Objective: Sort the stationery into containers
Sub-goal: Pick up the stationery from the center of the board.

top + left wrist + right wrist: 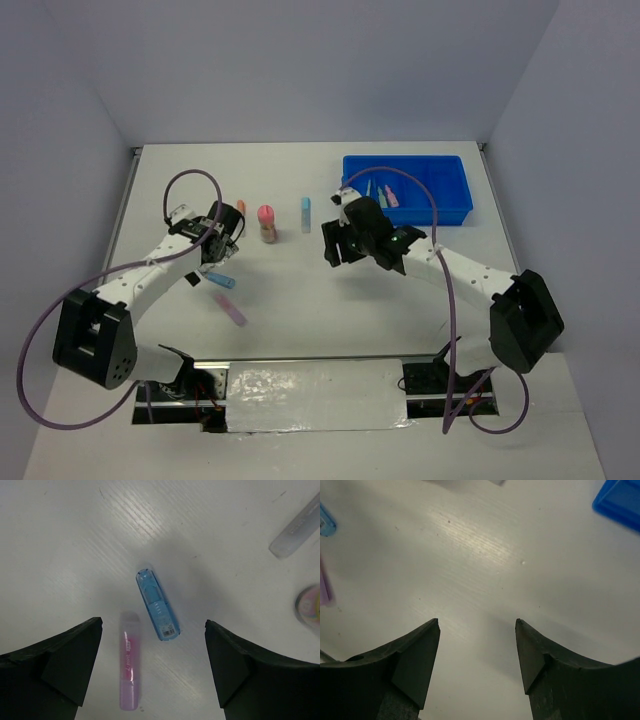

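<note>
I need to grab the blue highlighter (153, 596) across its sides with my left gripper next, away from its barcode end, which stays free to hand to my right gripper.
The blue tray (452, 190) stands at the back right, with several pastel highlighters (381, 193) in it. On the table lie a blue highlighter (221, 281) (157, 605), a pink-purple highlighter (230, 309) (129, 667), a stubby pink-capped tube (267, 222), a pale blue highlighter (306, 213) and an orange-capped one (240, 207). My left gripper (212, 266) (152, 624) hangs open over the blue highlighter, whose lower end lies between the fingertips without touching them. My right gripper (332, 250) (477, 621) is open and empty above bare table, left of the tray.
The left wrist view also shows a pale highlighter (295, 527) at the top right and the pink-capped tube (309, 604) at the right edge. A tray corner (620, 497) shows in the right wrist view. Walls enclose the table on three sides.
</note>
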Tool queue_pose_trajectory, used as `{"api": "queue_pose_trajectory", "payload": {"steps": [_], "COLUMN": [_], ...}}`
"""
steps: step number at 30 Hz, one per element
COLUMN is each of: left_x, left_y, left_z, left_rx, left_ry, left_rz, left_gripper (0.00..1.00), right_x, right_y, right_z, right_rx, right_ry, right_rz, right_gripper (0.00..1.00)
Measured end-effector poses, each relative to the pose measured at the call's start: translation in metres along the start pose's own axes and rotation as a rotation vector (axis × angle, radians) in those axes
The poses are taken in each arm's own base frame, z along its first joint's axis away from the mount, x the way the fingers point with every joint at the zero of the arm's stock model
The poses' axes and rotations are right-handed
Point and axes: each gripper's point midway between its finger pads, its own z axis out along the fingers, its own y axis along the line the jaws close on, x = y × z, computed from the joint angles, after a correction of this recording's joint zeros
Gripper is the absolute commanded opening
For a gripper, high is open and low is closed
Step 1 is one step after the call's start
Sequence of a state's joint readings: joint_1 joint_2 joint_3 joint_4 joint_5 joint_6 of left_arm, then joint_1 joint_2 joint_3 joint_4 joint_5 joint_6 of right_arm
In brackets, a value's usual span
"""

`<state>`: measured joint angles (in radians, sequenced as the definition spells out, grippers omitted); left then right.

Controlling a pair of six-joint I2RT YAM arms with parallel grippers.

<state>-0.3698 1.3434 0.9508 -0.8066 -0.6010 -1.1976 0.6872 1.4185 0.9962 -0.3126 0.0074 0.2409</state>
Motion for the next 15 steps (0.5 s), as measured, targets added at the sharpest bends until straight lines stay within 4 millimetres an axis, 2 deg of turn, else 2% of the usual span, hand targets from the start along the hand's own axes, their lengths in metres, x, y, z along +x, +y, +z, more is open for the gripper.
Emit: {"api": "queue_pose_trajectory", "payload": {"steps": [2,5,10,15], "left_x": [0.0,0.005,0.015,0.022], "left_y": [-0.004,-0.01,-0.013,-0.015], "left_z": [0.007,0.019,0.04,0.054], "left_rx": [-0.015,-0.033,-0.07,-0.079], "left_ry": [0.011,0.036,0.079,0.113], "left_rz": [-0.039,-0.07,-0.08,-0.09], "left_gripper": [0.94,0.92,0.87,0.85], "right_x": [0.012,0.017,0.003,-0.003], "right_y": [-0.001,-0.003,0.003,0.006], "right_z": [-0.002,-0.007,-0.018,-0.025], "right_rx": [0.001,0.003,-0.021,-0.034], "right_ry": [0.014,0.009,-0.056,-0.087], "right_rz": [0.01,0.022,0.027,0.027], "right_gripper": [0.69,0.69,0.69,0.69]}}
